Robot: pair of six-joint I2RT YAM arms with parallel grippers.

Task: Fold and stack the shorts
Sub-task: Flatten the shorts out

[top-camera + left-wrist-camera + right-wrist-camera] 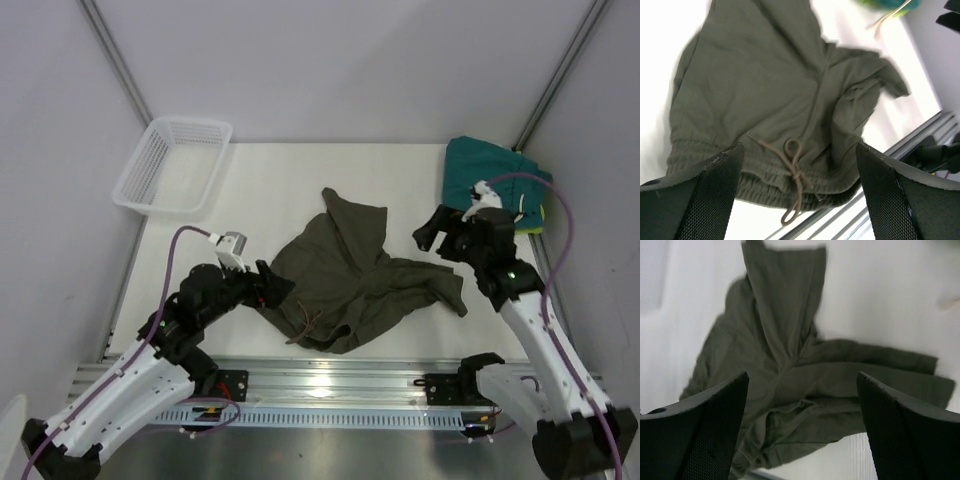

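Observation:
My left gripper should next pick up the olive-green shorts [350, 280] by the waistband's outer corner [270, 312], beside the drawstring. Then I will spread the shorts for folding.
The olive-green shorts [350, 280] lie crumpled in the middle of the white table, waistband and tied drawstring [795, 172] at the near edge, one leg pointing away, the other to the right. My left gripper [272, 284] is open and empty, just left of the waistband. My right gripper [432, 236] is open and empty, hovering above the table to the right of the shorts [790, 380]. A folded teal pair [495, 180] with a white drawstring lies at the back right, beside the right arm.
A white mesh basket [172, 165] stands at the back left corner. A metal rail [330, 385] runs along the near table edge. Grey walls close in the sides.

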